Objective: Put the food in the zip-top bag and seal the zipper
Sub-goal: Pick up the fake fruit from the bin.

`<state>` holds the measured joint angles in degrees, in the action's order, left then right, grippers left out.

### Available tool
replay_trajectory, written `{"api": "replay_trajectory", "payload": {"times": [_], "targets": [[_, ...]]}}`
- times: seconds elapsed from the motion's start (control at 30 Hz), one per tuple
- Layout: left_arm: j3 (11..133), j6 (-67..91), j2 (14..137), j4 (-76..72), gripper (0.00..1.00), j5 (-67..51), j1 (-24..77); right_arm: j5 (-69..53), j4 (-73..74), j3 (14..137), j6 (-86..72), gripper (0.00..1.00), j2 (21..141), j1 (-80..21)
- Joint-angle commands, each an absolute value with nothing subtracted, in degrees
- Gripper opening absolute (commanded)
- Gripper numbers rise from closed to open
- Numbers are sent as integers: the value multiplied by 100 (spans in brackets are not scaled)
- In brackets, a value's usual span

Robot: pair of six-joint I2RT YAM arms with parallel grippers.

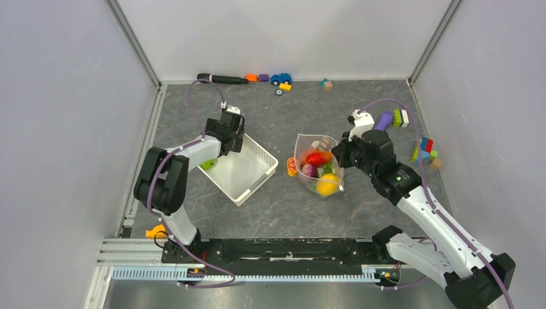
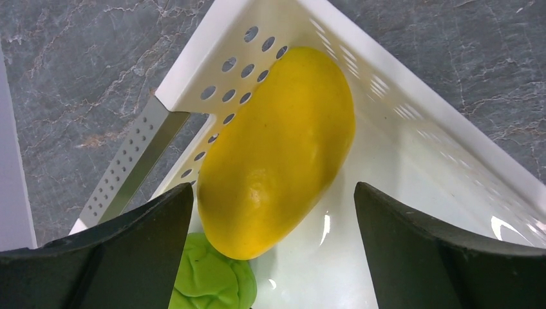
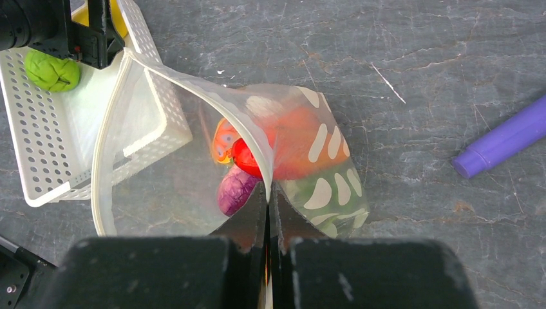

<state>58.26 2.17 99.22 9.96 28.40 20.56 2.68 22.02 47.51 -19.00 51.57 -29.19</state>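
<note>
I should grab the yellow mango next with my left gripper across its narrow sides, nearer the green food, so its far end leads into the zip-top bag.
The clear zip-top bag lies mid-table with its mouth held open toward the basket. My right gripper is shut on the bag's rim, where the zipper curves away unsealed. Inside show a red chili, a purple onion and green food. An orange piece lies at the bag's left edge. My left gripper hangs open over the white basket, its fingers either side of the yellow mango, not touching it. A lumpy green food lies beside the mango.
A plain purple cylinder lies just behind the right arm. Coloured blocks sit at the right wall. A black microphone, a blue toy car and more blocks line the back wall.
</note>
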Motion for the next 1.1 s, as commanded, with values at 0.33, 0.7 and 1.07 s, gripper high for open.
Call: {"api": "replay_trajectory", "payload": {"times": [0.33, 0.7, 1.07], "targets": [[6333, 258, 10310, 1272, 100, 2716, 1969, 550, 2189, 4728, -1817, 0, 4999, -2914], [6441, 298, 10432, 1471, 71, 2741, 1963, 679, 2192, 4720, -1812, 0, 4922, -2904], [6429, 477, 10083, 1700, 35, 2747, 1964, 662, 2202, 4728, -1818, 0, 4884, -2909]]}}
